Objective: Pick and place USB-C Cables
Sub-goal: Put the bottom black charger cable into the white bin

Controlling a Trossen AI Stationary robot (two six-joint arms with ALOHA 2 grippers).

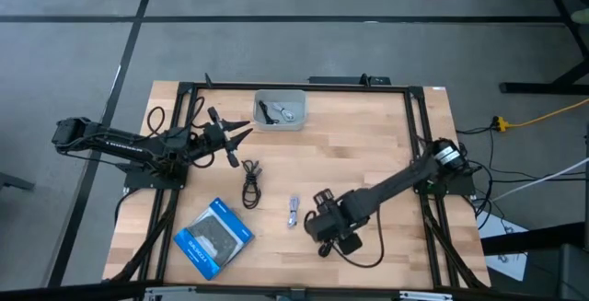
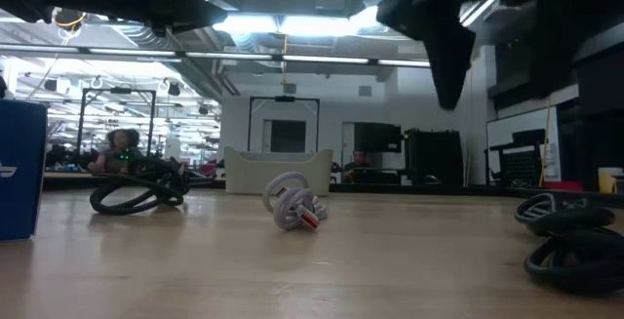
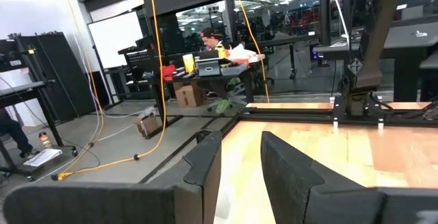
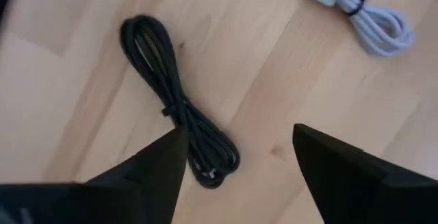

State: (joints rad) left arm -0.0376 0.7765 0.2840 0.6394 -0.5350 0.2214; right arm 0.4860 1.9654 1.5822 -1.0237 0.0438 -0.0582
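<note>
My right gripper grabs the black cable bundle's tied middle [image 4: 175, 108] next, to place it in the grey bin.
A black cable bundle [image 4: 181, 111] lies flat on the wood just ahead of my right gripper [image 4: 239, 162], which is open and hovers above the table [image 1: 319, 221] without touching it. A pale grey bundle [image 4: 369, 18] lies farther off [image 1: 293, 211] [image 2: 292, 204]. Another black bundle [image 1: 250, 183] rests left of centre. The first black bundle lies at the right of the low view. Some cables [image 1: 281, 110] lie in the grey bin. My left gripper [image 1: 235, 140] is open, raised near the left frame [image 3: 239, 176].
The grey bin [image 1: 279, 123] stands at the table's far edge, middle. A flat blue-and-black packet [image 1: 213, 237] lies near the near-left corner. Black frame rails [image 1: 414, 126] border the wooden table. Bare wood spreads between the bin and my right arm.
</note>
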